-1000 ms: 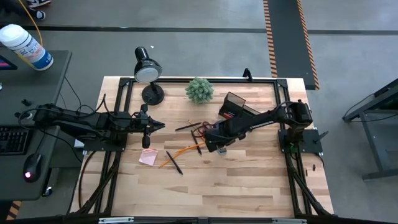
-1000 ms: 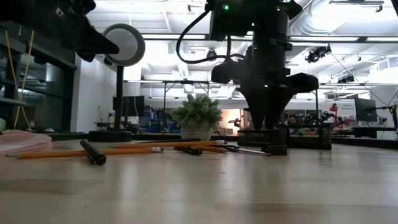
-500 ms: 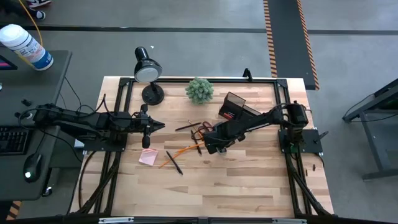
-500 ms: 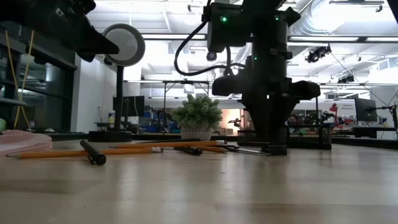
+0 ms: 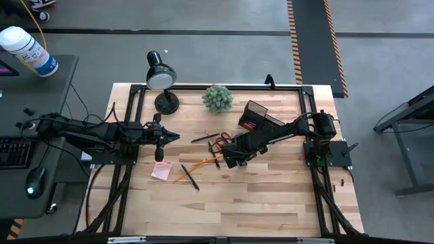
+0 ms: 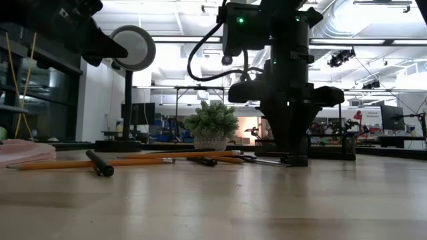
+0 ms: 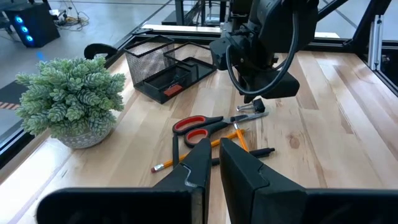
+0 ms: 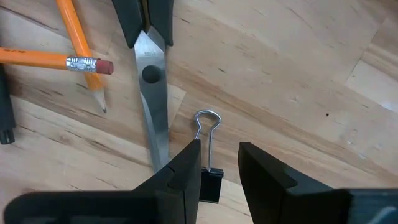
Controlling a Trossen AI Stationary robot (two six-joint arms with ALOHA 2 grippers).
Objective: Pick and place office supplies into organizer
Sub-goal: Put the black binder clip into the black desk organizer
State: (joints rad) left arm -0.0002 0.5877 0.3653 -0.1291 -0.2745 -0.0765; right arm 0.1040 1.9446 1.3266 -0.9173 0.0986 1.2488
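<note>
My right gripper should put the black binder clip in the organizer, so it needs to grab the clip by its wire handle [image 8: 207, 124] next.
My right gripper [image 8: 219, 158] is open and lowered to the table, pointing down. Its fingers stand on either side of a small black binder clip [image 8: 210, 183], whose wire handle [image 8: 207, 124] lies flat. The clip lies beside the blades of the red-handled scissors [image 5: 217, 144]. Orange pencils [image 5: 196, 165], a black pen [image 5: 190, 177] and a pink sticky pad [image 5: 161, 171] lie toward the table's left. The black mesh organizer [image 5: 254, 115] stands behind the right gripper [image 5: 229, 160]. My left gripper [image 5: 175, 137] is slightly open and waits in the air at the left. My right gripper comes from above with the clip's black body [image 8: 211, 186] between its open fingers. One finger [image 8: 186, 168] stands right against the clip's side; I cannot tell whether it touches. The clip lies on the table.
A green plant ball [image 5: 217, 97] and a black desk lamp [image 5: 161, 78] stand along the far edge. The scissors, pencils and pen crowd the table's middle. Bare wood stretches along the near half of the table [image 5: 258, 203].
My right gripper has come down to the table and shifted slightly toward the left and near edges, over the binder clip. Nothing on the table has moved.
</note>
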